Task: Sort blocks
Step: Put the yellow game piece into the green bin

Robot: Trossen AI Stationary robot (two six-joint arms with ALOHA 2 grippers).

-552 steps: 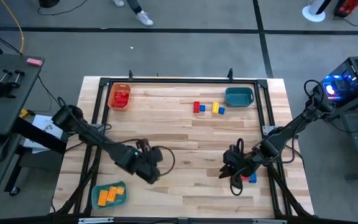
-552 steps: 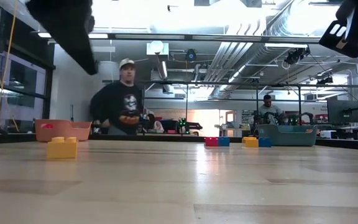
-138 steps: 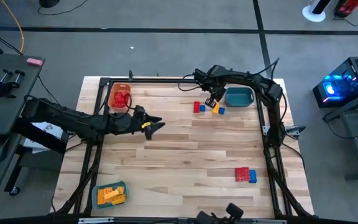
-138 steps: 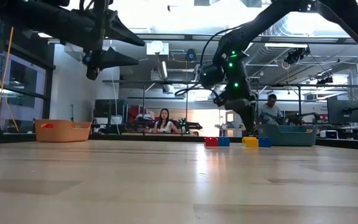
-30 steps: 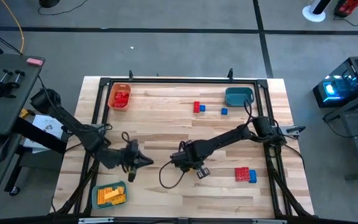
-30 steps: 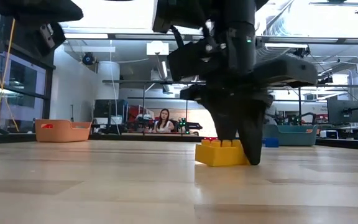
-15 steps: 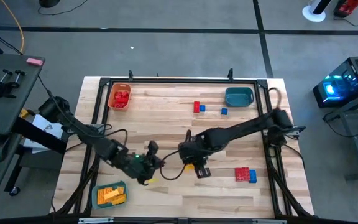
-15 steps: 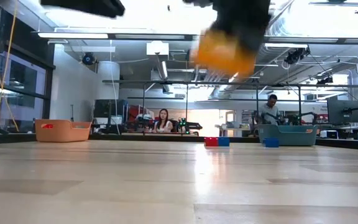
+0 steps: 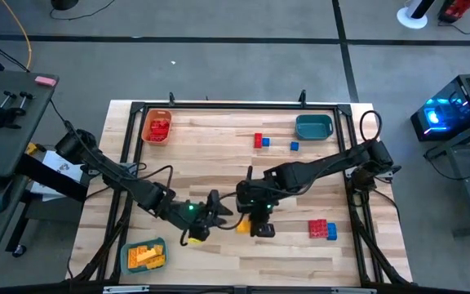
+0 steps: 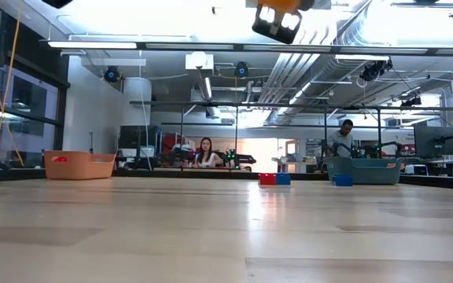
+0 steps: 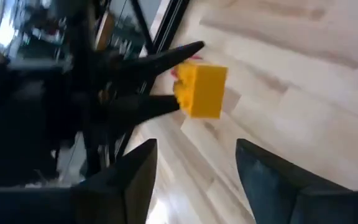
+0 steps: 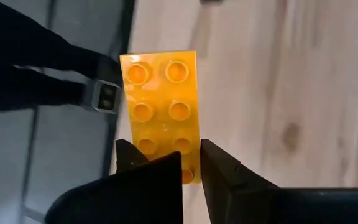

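Observation:
I will put the yellow block in the tray of yellow blocks. For that, my left gripper needs to reach the block and grab the block's loose end (image 9: pixel 243 226) (image 11: pixel 209 91) first.
My right gripper (image 9: pixel 246 222) is shut on a yellow studded block (image 12: pixel 160 106), high above the table's middle near part; the block also shows at the top of the low view (image 10: pixel 278 17). My left gripper (image 9: pixel 216 208) is open and empty, just to the block's left. In the left wrist view its fingers (image 11: pixel 135 180) stand apart, facing the block (image 11: pixel 201 90). A red block (image 9: pixel 259 140) and a blue block (image 9: pixel 294 146) lie at the far side. Red and blue blocks (image 9: pixel 321 230) lie near right. My right gripper pinches the yellow block by its two long sides (image 12: pixel 188 158) between the two fingers, at one end of the block. The fingers lie along the block, and most of it sticks out beyond the fingertips. The block is lifted clear of the table.
An orange tray (image 9: pixel 144 131) with red blocks stands at the far left, and a teal tray (image 9: pixel 313 135) at the far right. A tray (image 9: pixel 126 251) with yellow blocks stands at the near left. A black frame runs along the table's edges.
My right gripper has lifted the yellow block off the table, high above it. My left gripper has gone toward the table's right edge, up to the block.

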